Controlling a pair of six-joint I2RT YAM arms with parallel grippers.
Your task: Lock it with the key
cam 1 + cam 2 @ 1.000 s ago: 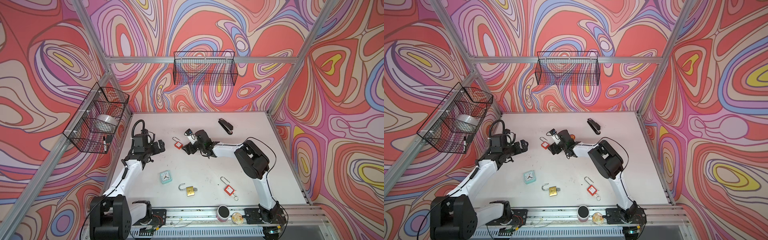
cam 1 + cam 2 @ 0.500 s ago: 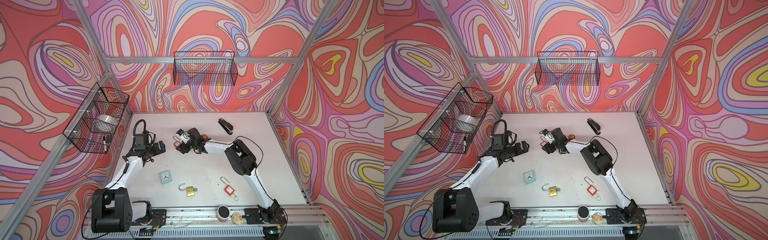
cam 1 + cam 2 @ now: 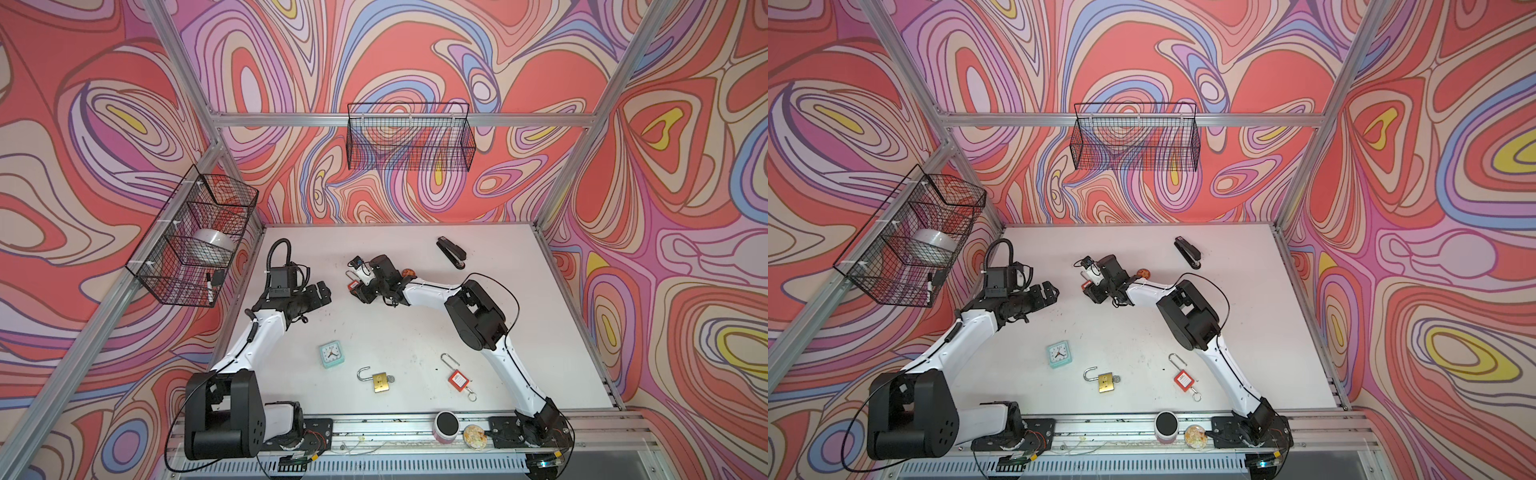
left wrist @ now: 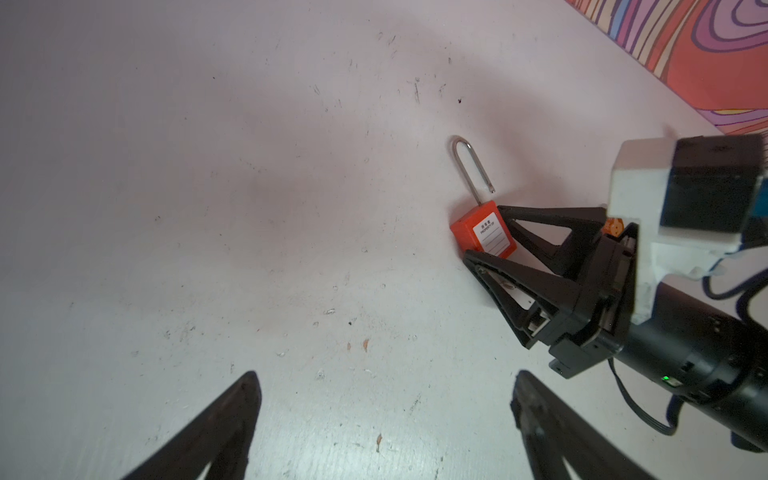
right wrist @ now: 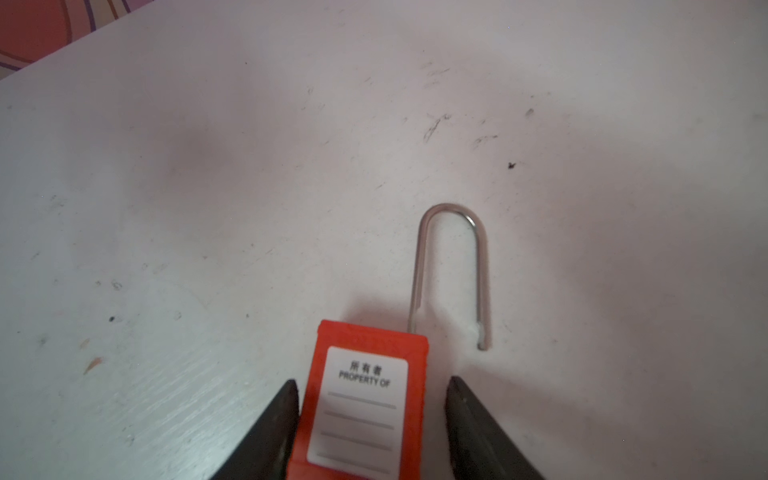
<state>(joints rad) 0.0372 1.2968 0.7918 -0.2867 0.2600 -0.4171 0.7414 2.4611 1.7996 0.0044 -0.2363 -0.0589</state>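
Note:
The opposite end of the padlock is between my right gripper's fingers, so my left gripper will next hold the red padlock's body near the shackle (image 5: 451,266).
A red padlock (image 5: 365,399) with a white label lies flat on the white table (image 5: 208,187), seen in both top views (image 3: 353,285) (image 3: 1086,285). Its long steel shackle (image 5: 451,266) is swung open, the free end off the body. My right gripper (image 5: 372,380) straddles the lock body. One finger is against the lock's side and a gap shows at the other. The left wrist view shows the same lock (image 4: 465,226) between those black fingers. My left gripper (image 4: 384,376) hovers open over bare table, left of the lock (image 3: 324,292). No key shows at this lock.
Near the front lie a teal clock (image 3: 331,354), a brass padlock (image 3: 380,380) with its shackle open, and a second red padlock (image 3: 456,380) with a ring at its end. A black stapler (image 3: 451,252) sits at the back. Wire baskets (image 3: 409,139) hang on the walls.
My right gripper has travelled left to the red padlock and its jaws have narrowed around the body. The left arm has shifted only slightly.

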